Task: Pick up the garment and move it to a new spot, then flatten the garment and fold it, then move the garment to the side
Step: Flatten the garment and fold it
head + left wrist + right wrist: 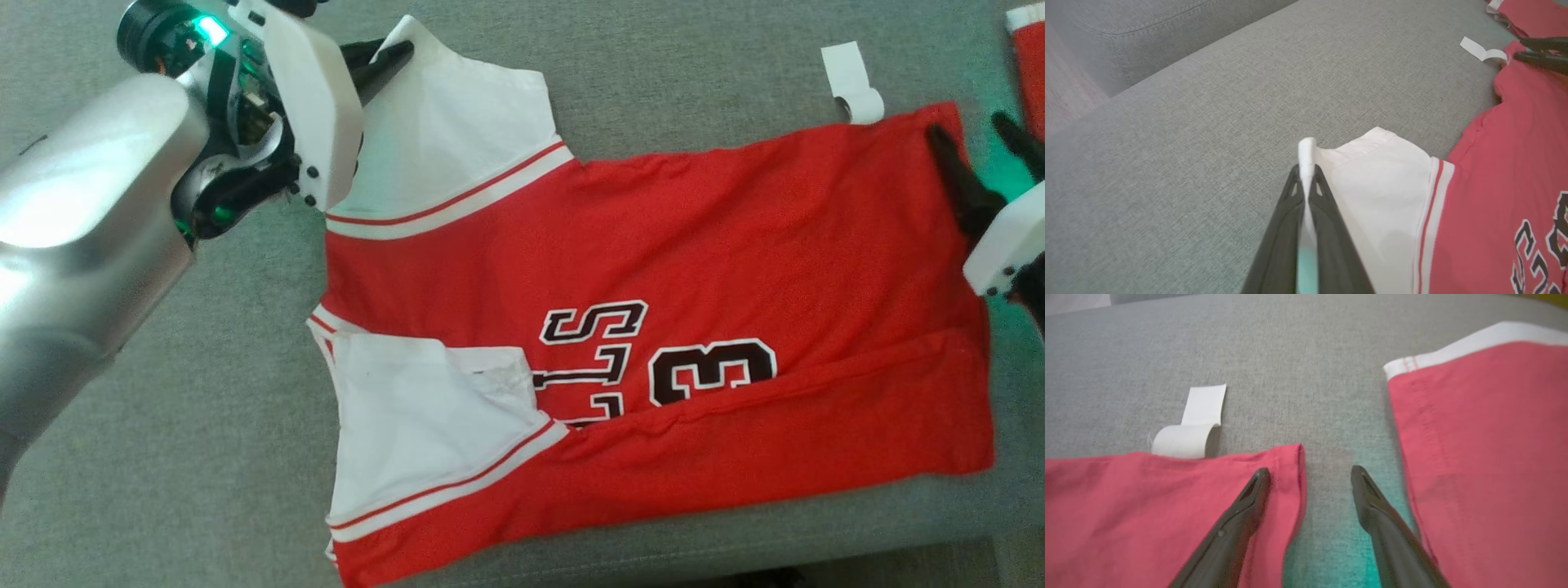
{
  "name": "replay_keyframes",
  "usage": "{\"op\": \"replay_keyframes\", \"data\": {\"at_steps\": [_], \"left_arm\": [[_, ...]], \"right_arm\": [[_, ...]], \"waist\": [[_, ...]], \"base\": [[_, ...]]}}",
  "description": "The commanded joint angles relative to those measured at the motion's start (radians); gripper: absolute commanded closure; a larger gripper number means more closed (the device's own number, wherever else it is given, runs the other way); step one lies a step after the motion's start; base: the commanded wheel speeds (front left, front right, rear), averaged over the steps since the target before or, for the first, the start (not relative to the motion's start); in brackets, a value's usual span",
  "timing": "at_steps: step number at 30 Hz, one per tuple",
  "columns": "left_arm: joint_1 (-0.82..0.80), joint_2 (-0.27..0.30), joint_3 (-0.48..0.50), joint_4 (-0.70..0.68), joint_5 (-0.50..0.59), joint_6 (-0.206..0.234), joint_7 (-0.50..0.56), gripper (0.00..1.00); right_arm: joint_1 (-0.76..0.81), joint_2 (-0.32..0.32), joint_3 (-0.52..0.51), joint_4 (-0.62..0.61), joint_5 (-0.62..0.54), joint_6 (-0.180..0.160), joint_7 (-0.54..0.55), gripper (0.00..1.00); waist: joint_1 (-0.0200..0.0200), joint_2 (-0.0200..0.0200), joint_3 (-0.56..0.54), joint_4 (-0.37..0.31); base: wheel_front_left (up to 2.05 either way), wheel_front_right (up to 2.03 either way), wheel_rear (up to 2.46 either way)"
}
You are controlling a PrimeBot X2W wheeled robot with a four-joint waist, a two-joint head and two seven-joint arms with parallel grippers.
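The right gripper lifts the garment by its red hem corner [948, 119] next, where it rises slightly while the garment's red body [744, 235] lies flat on the cushion.
The garment [694, 245] is a red jersey with white sleeves and dark lettering, spread sideways on a grey sofa cushion with its lower edge folded over. My left gripper [384, 61] is shut on the edge of the upper white sleeve; in the left wrist view the white fabric [1384, 192] is pinched between the closed fingers of that gripper [1306, 171]. My right gripper [980, 143] is open at the jersey's far hem corner. In the right wrist view that gripper [1309, 473] has one finger over the red hem [1147, 498] and the other over bare cushion.
A white label strip [853, 82] curls out by the hem. Another red garment [1030, 65] with white trim lies just right of my right gripper, large in the right wrist view [1486, 437]. The cushion's front edge [735, 563] runs close below the jersey. The sofa back [1147, 32] rises behind.
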Motion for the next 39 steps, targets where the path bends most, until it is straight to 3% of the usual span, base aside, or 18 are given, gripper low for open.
{"op": "replay_keyframes", "data": {"at_steps": [1,3,5,6,7,8,13,23,29,32,39], "left_arm": [[-0.069,0.028,0.034,-0.016,-0.004,0.002,-0.011,1.0],[-0.072,0.03,0.018,-0.011,-0.014,0.002,-0.025,1.0],[-0.076,0.031,0.005,-0.006,-0.024,0.002,-0.038,1.0],[-0.078,0.032,-0.002,-0.003,-0.029,0.002,-0.044,1.0],[-0.08,0.033,-0.007,0.001,-0.032,0.002,-0.052,1.0],[-0.083,0.034,-0.013,0.004,-0.034,0.002,-0.061,1.0],[-0.113,0.041,-0.04,0.016,-0.013,0.002,-0.142,1.0],[-0.212,0.04,-0.014,0.099,0.06,0.002,-0.468,1.0],[-0.181,0.082,-0.054,0.049,0.068,0.002,-0.526,1.0],[-0.119,0.13,-0.071,-0.007,0.072,0.005,-0.551,1.0],[0.083,0.219,-0.107,-0.202,0.071,0.089,-0.562,1.0]], "right_arm": [[0.007,-0.035,0.013,-0.017,0.009,0.007,0.005,0.0],[0.001,-0.042,0.025,-0.004,0.018,0.007,0.011,0.12],[-0.007,-0.048,0.04,0.005,0.026,0.007,0.011,0.52],[-0.011,-0.052,0.05,0.008,0.03,0.007,0.011,0.58],[-0.016,-0.056,0.059,0.011,0.034,0.007,0.011,0.83],[-0.022,-0.061,0.072,0.011,0.039,0.007,0.012,1.0],[-0.071,-0.092,0.106,0.021,0.052,0.007,-0.017,1.0],[-0.229,-0.103,0.098,0.056,0.066,0.007,-0.199,1.0],[-0.186,-0.12,0.103,0.037,0.122,0.007,-0.243,1.0],[-0.119,-0.13,0.096,0.028,0.15,0.007,-0.26,1.0],[0.034,-0.141,0.076,0.03,0.164,0.007,-0.285,1.0]], "waist": [[0.0,0.0,-0.004,0.006],[0.0,0.0,-0.009,0.012],[0.0,0.0,-0.012,0.017],[0.0,0.0,-0.013,0.02],[0.0,0.0,-0.014,0.022],[0.0,0.0,-0.015,0.025],[0.0,0.0,-0.012,0.036],[0.0,0.0,-0.026,0.047],[0.0,0.0,-0.04,0.062],[0.0,0.0,-0.053,0.069],[0.0,0.0,-0.08,0.086]], "base": [[0.0,0.0,0.0],[0.0,0.0,0.0],[0.0,0.0,0.0],[0.0,0.0,0.0],[0.0,0.0,0.0],[0.0,0.0,0.0],[0.0,0.0,0.0],[0.0,0.0,0.0],[0.0,0.0,0.0],[0.0,0.0,0.0],[0.0,0.0,0.0]]}}
